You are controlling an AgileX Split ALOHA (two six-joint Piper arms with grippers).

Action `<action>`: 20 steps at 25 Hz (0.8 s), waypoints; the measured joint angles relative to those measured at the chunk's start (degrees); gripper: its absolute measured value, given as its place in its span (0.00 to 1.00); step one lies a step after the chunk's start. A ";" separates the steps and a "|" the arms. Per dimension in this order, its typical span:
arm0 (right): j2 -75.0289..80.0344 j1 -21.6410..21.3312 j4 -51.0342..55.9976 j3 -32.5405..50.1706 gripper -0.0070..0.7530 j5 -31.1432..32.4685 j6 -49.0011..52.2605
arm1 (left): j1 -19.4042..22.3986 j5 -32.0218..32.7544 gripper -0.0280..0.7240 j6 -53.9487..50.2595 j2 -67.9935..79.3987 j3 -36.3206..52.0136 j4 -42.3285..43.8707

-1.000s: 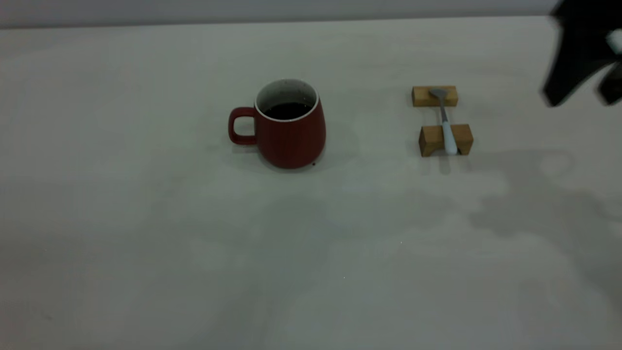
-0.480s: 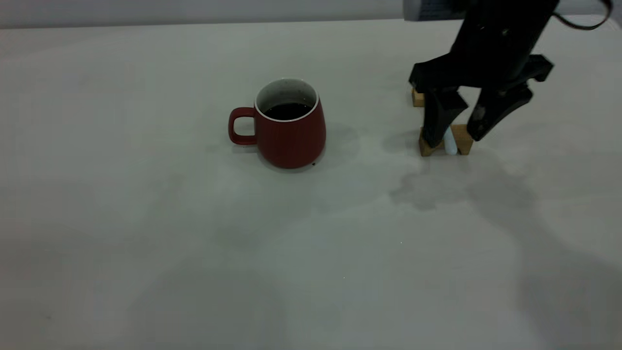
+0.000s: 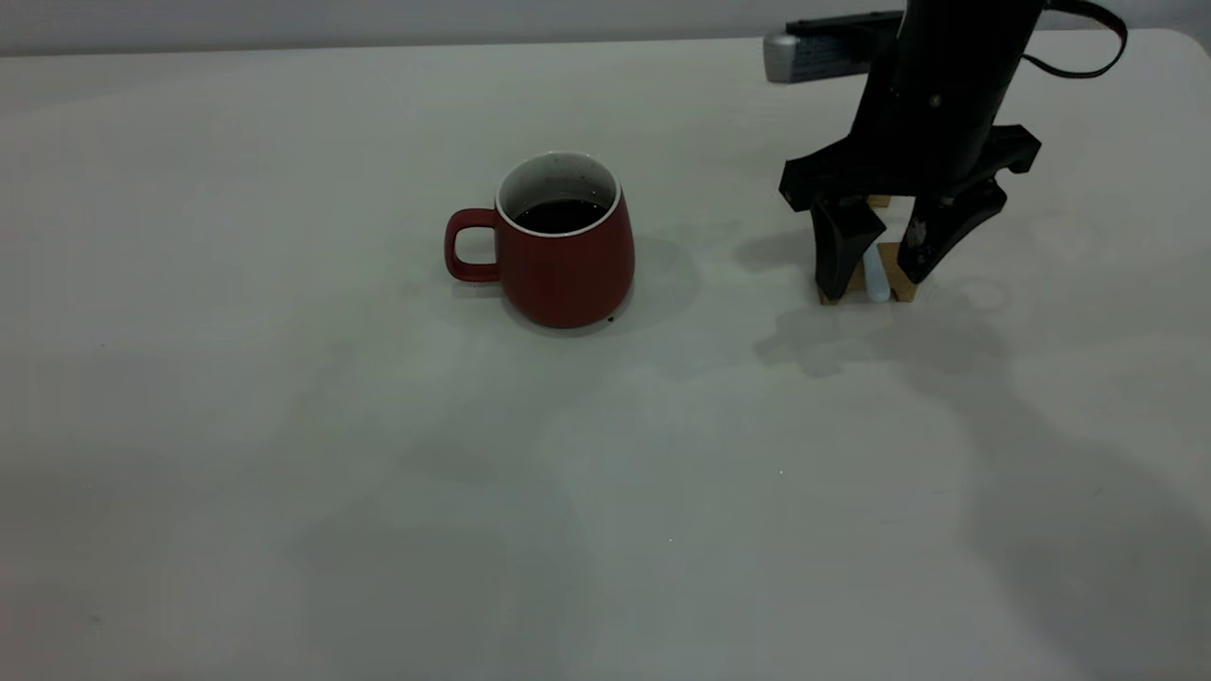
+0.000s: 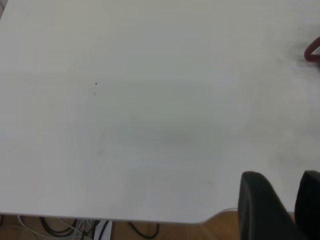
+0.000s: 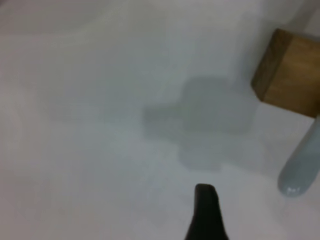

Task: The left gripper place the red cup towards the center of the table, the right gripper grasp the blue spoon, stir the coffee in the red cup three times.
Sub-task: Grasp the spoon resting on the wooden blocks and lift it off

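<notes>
The blue spoon should next be gripped by its pale handle (image 3: 876, 273) with my right gripper, and then it can stir the coffee in the red cup (image 3: 566, 260).
The red cup (image 3: 566, 260) stands upright near the middle of the table (image 3: 284, 426), handle to the left, with dark coffee (image 3: 560, 216) inside. To its right the blue spoon (image 3: 876, 281) lies across two tan wooden blocks (image 3: 897, 274). My right gripper (image 3: 880, 270) is open and points down over the near block, one finger on each side of the pale handle. The right wrist view shows the spoon handle (image 5: 300, 170), a block (image 5: 290, 72) and one finger (image 5: 207, 215). My left gripper (image 4: 285, 195) is partly closed at the table's edge, far from the cup handle (image 4: 312, 51).
A grey and black part (image 3: 809, 52) is fixed to the right arm. In the left wrist view the table edge (image 4: 150, 219) runs close by, with brown floor and cables (image 4: 75, 230) below it.
The right gripper swept in from the right edge, came down over the spoon and blocks, then sank a little lower and leftward. The cup and spoon stayed still.
</notes>
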 joint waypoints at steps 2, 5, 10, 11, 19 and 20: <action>0.60 0.00 -0.77 -0.82 0.90 0.00 1.30 | 0.00 0.00 0.37 0.00 0.00 0.00 0.00; 1.60 0.00 -1.71 -2.22 0.95 0.00 2.03 | 0.00 0.00 0.37 0.06 0.00 0.00 0.00; 2.97 -0.06 -2.90 -2.50 0.94 -0.32 3.59 | 0.00 0.00 0.37 0.06 0.00 0.00 0.00; 3.02 -0.10 -3.32 -2.50 0.93 -0.32 4.02 | 0.00 0.00 0.37 0.06 0.00 0.00 0.00; 3.75 -1.55 -3.83 -2.56 0.74 -0.46 6.21 | 0.00 0.00 0.37 0.06 -0.05 0.00 -0.05; 3.93 -1.55 -3.60 -2.56 0.72 -0.50 6.32 | 0.00 0.00 0.37 0.06 -0.05 0.00 -0.05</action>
